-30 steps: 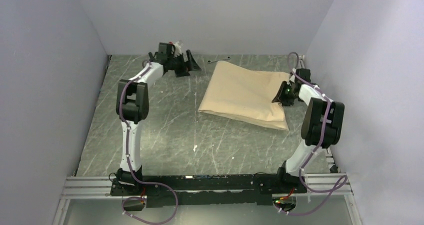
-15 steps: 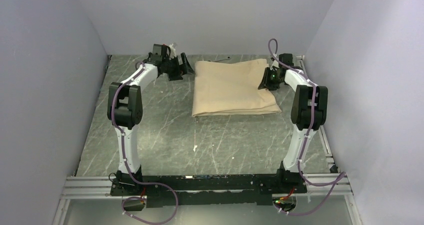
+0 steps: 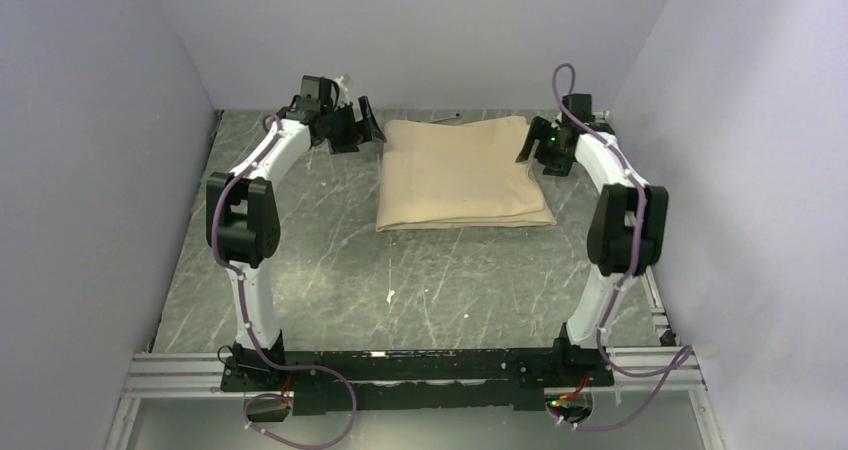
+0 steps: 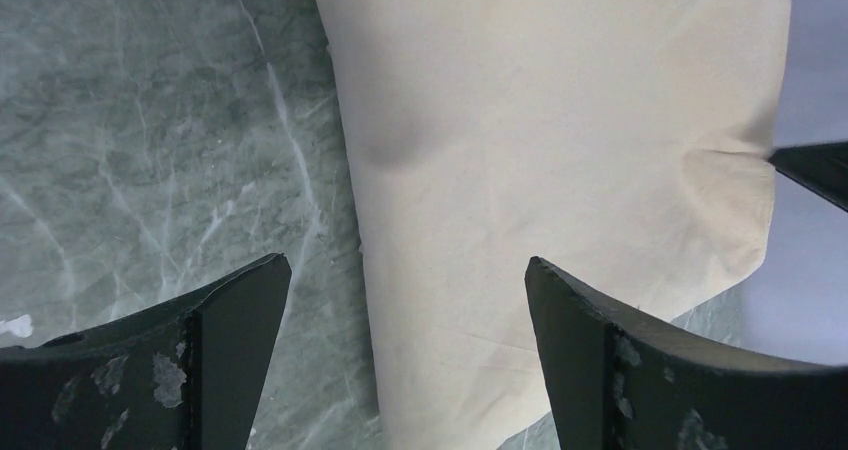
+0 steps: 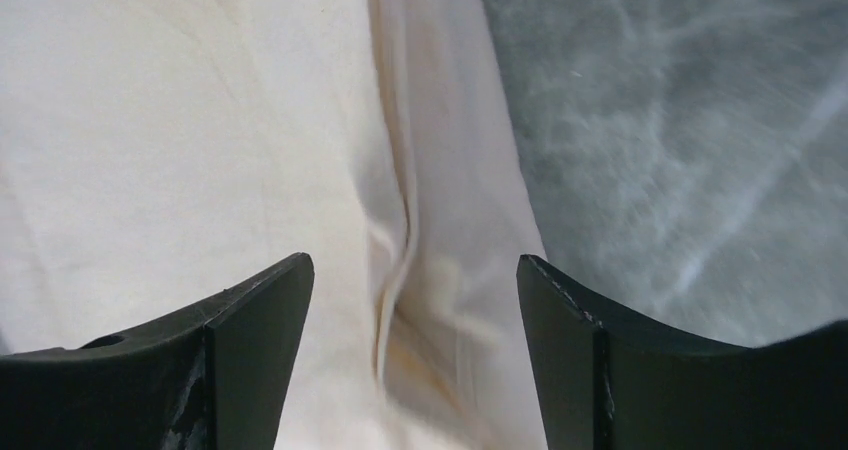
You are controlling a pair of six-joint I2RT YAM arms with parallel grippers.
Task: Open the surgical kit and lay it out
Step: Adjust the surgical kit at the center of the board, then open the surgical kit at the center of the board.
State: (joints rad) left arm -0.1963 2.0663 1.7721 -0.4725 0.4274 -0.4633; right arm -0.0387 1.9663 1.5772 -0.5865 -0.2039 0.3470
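Observation:
The kit needs to be opened, so the robot's right gripper should next grab the wrap's raised fold (image 3: pixel 529 163) (image 5: pixel 402 255) along its side edge and pull that layer across.
The surgical kit shows only as a folded tan wrap sheet (image 3: pixel 460 173) lying flat at the far middle of the table; whatever is inside it is hidden. My left gripper (image 3: pixel 372 130) hovers open over the wrap's far left edge (image 4: pixel 560 150), its jaws (image 4: pixel 408 270) wide apart and empty. My right gripper (image 3: pixel 530 145) stands open over the far right edge, where a raised fold of the wrap (image 5: pixel 400 230) lies between the spread fingers (image 5: pixel 415 270) without being pinched.
A small thin metal tool (image 3: pixel 447 119) lies just behind the wrap near the back wall. A white speck (image 3: pixel 388 296) sits on the grey marbled table (image 3: pixel 300 250) in front. Side walls stand close to both arms.
The right gripper carried the wrap's right corner toward the back, squaring the sheet, then opened and let it go. The left arm edged slightly to the left.

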